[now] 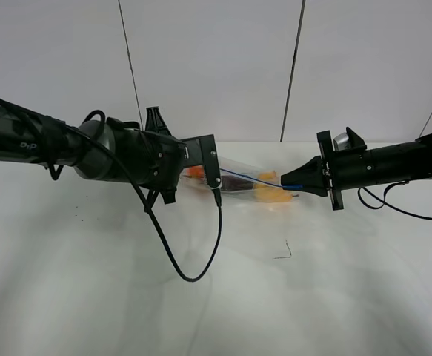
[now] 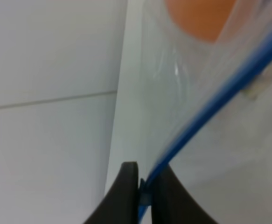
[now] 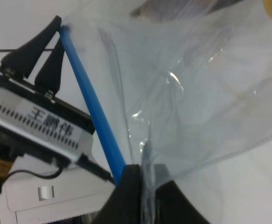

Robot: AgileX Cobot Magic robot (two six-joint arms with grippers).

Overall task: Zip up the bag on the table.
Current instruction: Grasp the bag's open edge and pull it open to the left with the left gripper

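Note:
A blue tail (image 2: 142, 214) extends beyond my left gripper's fingers, so it's too early to let go of the blue zipper strip (image 2: 215, 103). My left gripper should move about 4 cm toward the strip's end, away from my right gripper, first, then open.
The clear bag (image 1: 249, 187) hangs stretched between my two grippers above the white table (image 1: 216, 297), with orange and yellow fruit showing through it. Its blue zipper strip (image 1: 256, 181) runs taut from one gripper to the other. My left gripper (image 1: 217, 176) is shut on the strip just short of its left end; the left wrist view shows the strip (image 2: 210, 102) pinched between the fingertips (image 2: 129, 186), with a blue tail beyond them. My right gripper (image 1: 293, 181) is shut on the bag's clear plastic beside the strip (image 3: 91, 100)'s right end; the right wrist view shows only the plastic (image 3: 196, 93) pinched there, with the left gripper (image 3: 52, 32) near the strip's far end.
A black cable (image 1: 193, 259) loops down from the left arm onto the table. A small dark mark (image 1: 284, 252) lies on the tabletop below the bag. A white panelled wall (image 1: 216, 67) stands behind the table.

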